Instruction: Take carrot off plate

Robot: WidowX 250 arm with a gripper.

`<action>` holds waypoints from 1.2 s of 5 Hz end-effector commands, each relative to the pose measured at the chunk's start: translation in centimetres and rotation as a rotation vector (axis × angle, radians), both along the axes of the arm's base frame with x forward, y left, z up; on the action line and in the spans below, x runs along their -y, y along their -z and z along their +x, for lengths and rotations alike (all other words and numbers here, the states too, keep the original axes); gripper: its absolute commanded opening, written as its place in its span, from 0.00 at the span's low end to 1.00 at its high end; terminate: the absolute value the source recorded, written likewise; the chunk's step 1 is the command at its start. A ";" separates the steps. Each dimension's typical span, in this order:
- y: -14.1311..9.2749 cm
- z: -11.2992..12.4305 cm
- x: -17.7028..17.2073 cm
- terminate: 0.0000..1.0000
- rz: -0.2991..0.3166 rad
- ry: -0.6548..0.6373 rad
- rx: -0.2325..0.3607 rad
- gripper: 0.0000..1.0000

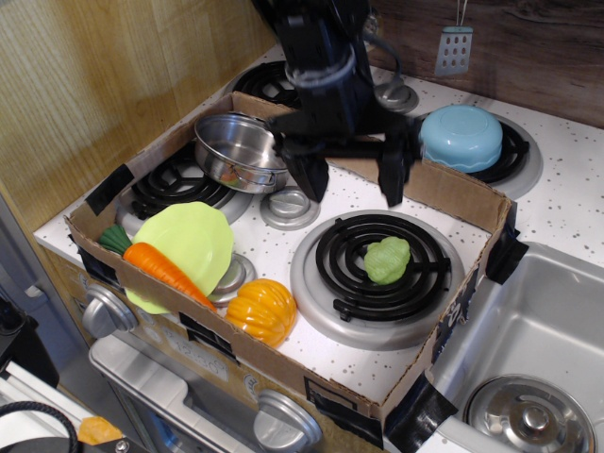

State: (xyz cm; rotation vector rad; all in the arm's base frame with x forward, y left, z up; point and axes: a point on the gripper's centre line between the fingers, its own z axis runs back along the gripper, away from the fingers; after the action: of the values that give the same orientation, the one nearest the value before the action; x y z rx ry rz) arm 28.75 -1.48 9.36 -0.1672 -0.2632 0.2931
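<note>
The gripper grabs the orange carrot by its stem end [128,250] next, to take the carrot off the lime-green plate [193,238].
The orange carrot [165,269] with a dark green stem end lies across the front-left part of the lime-green plate [193,238], at the front left of the toy stove. My black gripper [351,186] hangs open and empty above the stove's middle, well to the right of and above the carrot. Its two fingers [393,175] are spread wide apart.
A steel pot [243,151] sits behind the plate. An orange pumpkin [261,310] lies at the front edge. A green lettuce piece [387,260] rests on the front right burner. A light blue bowl [460,137] is at the back right. A cardboard wall [453,193] rims the stove; a sink [528,330] is on the right.
</note>
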 end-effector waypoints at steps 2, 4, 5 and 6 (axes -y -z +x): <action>-1.1 -3.1 -4.9 0.00 -0.008 -0.663 -0.079 1.00; -0.2 -5.4 -9.6 0.00 0.136 -0.681 -0.055 1.00; 1.2 -6.7 -11.7 0.00 0.138 -0.687 -0.072 1.00; 2.2 -6.7 -13.0 0.00 0.139 -0.675 -0.069 1.00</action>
State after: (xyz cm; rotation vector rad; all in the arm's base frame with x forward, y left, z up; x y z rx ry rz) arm 22.16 11.65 6.23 0.0723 -0.2407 0.9474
